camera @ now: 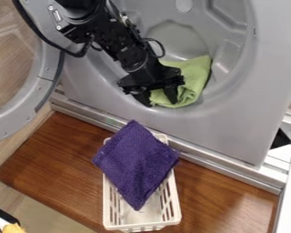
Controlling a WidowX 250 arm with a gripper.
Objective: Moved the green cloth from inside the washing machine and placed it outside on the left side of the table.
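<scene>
The green cloth (196,75) needs to be gripped by its crumpled folds next. My gripper will then move the cloth out of the washing machine onto the table.
The black gripper (157,97) hangs at the lower rim of the washing machine's round opening, its two fingers spread apart. A green cloth (196,75) lies crumpled inside the opening at the lower right, behind and beside the gripper. Part of the cloth shows between the fingers, and its left edge is hidden by the gripper. The grey washing machine (233,123) fills the upper right.
A purple cloth (136,161) is draped over a white basket (174,200) on the brown wooden table (57,159). The machine's round door (35,95) stands swung out at the left. A dark and yellow object (13,227) is at the bottom left corner.
</scene>
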